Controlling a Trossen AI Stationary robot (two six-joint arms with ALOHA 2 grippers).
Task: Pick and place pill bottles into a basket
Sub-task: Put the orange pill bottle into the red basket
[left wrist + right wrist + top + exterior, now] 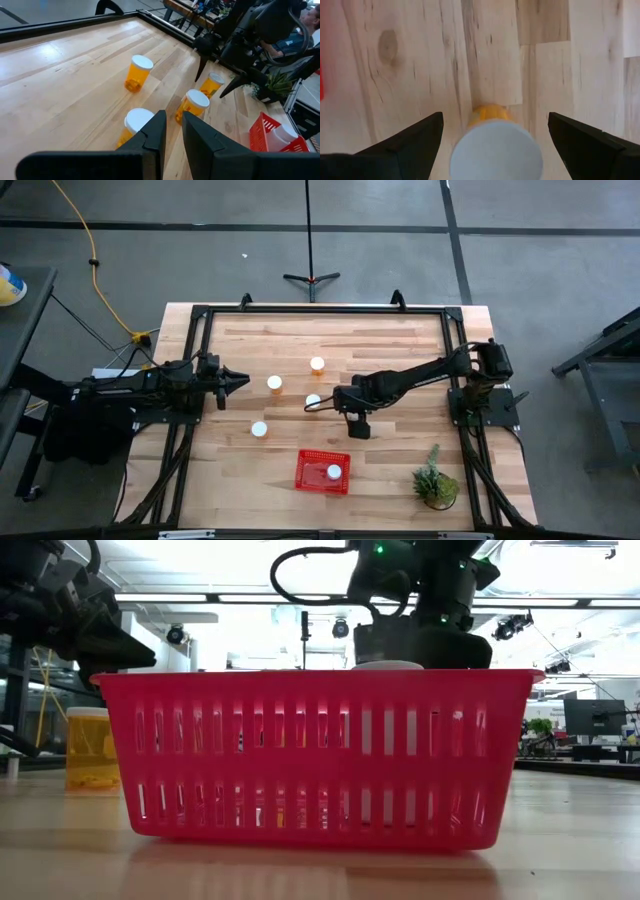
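Observation:
I should grab the bottle's orange body next with my right gripper, to place it in the red basket.
Several orange pill bottles with white caps stand upright on the wooden table: (317, 364), (274, 383), (313, 400), (259, 429). One more (333, 472) stands inside the red basket (310, 460). My right gripper (495, 117) points steeply down, open wide, over another bottle (496, 150). Its fingers stand on either side of that bottle (212, 84) without touching it. In the high view the arm hides this bottle. My left gripper (172, 137) waits at the table's left. It points across the table and holds nothing, with only a narrow gap between its fingers.
A small green potted plant (436, 480) stands at the near right corner, to the right of the basket. A black frame (320, 308) runs around the tabletop. In the low view the basket (320, 760) fills the foreground, with one bottle (92, 748) to its left.

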